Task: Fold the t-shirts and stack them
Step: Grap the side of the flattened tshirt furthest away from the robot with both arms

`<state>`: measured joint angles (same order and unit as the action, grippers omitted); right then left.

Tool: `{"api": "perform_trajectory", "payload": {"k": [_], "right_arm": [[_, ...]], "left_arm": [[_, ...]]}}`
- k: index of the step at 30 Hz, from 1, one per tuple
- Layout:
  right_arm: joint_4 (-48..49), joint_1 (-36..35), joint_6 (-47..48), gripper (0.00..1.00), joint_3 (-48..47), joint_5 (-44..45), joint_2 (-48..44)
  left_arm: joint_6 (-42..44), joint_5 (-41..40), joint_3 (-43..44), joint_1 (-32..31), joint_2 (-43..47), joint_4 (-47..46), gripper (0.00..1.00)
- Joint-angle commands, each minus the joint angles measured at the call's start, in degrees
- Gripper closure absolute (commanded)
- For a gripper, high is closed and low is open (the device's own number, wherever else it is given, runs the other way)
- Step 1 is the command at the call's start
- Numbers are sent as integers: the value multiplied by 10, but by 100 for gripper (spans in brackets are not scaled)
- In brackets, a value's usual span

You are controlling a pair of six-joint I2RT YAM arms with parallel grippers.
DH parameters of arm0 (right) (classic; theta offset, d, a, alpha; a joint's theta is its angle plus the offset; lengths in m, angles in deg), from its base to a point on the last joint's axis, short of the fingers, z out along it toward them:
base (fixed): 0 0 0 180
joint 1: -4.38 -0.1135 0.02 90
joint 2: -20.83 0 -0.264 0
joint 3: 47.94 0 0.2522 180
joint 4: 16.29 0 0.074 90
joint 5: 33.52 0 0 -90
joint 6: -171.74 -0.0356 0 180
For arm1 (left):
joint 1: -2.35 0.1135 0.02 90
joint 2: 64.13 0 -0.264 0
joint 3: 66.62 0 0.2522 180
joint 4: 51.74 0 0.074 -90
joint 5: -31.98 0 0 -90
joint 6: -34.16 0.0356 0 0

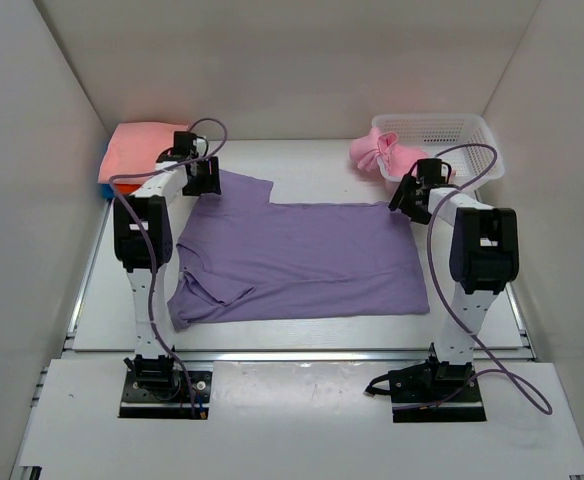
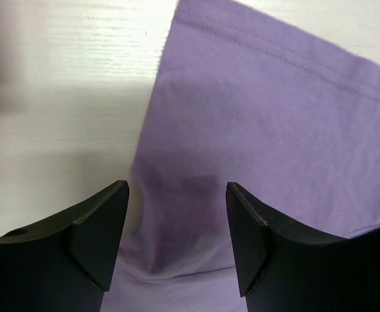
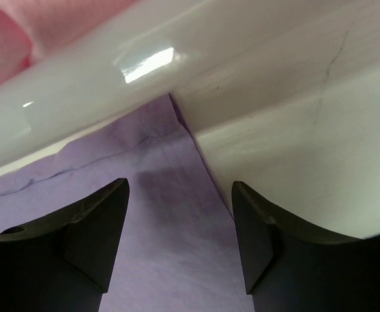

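My left gripper next pinches the lavender t-shirt's far sleeve at its collar-side edge point(image 1: 206, 195) point(image 2: 153, 225) to fold the t-shirt's far side over the t-shirt's body.
A lavender t-shirt point(image 1: 302, 260) lies spread flat on the table, its collar toward the near left. My left gripper point(image 1: 200, 178) hovers over its far left sleeve; in the left wrist view the gripper point(image 2: 177, 195) is open, with a low ridge of the purple cloth point(image 2: 261, 117) between the fingers and not pinched. My right gripper point(image 1: 404, 195) is over the shirt's far right corner, open point(image 3: 180, 188) above the hem point(image 3: 170, 247). A folded salmon-pink t-shirt point(image 1: 137, 145) tops a stack at the far left. A light pink t-shirt point(image 1: 372, 150) hangs over the basket's rim.
A white mesh basket point(image 1: 442, 135) stands at the far right, and its glossy wall point(image 3: 112, 71) sits just behind the right gripper. White walls close in the table on the left, right and back. Orange and blue edges show under the salmon-pink shirt.
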<state>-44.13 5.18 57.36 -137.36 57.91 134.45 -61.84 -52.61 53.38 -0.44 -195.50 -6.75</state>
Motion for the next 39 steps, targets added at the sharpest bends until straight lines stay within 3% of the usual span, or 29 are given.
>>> {"api": "perform_trajectory", "payload": {"k": [1,6,8,9,10,11,18,20,28,29,32,39], "right_arm": [[6,2,-1,38,-27,15,4],[-1,9,-1,38,-47,6,20],[-9,6,-1,39,-56,8,34],[-9,5,-1,38,-57,7,37],[-9,3,0,38,-60,12,41],[-9,3,2,38,-63,8,40],[-19,6,0,39,-81,6,60],[-21,5,2,52,-85,4,63],[-16,2,6,54,-98,-28,74],[-19,3,11,58,-101,-30,78],[-21,2,14,96,-114,-36,86],[1,-5,32,100,-88,-1,39]], "left_arm": [[5,-9,23,-8,-10,21,28],[15,6,74,-13,-40,65,30],[23,21,96,-13,-57,87,55],[22,29,101,-13,-62,89,75],[23,35,101,-13,-65,93,83],[20,36,100,-13,-64,95,100],[13,68,44,-7,-29,57,100],[8,68,23,-6,-12,36,100],[2,75,2,4,9,19,100],[0,77,2,2,9,19,100],[3,84,0,1,10,21,100],[-11,135,3,17,34,16,100]]}}
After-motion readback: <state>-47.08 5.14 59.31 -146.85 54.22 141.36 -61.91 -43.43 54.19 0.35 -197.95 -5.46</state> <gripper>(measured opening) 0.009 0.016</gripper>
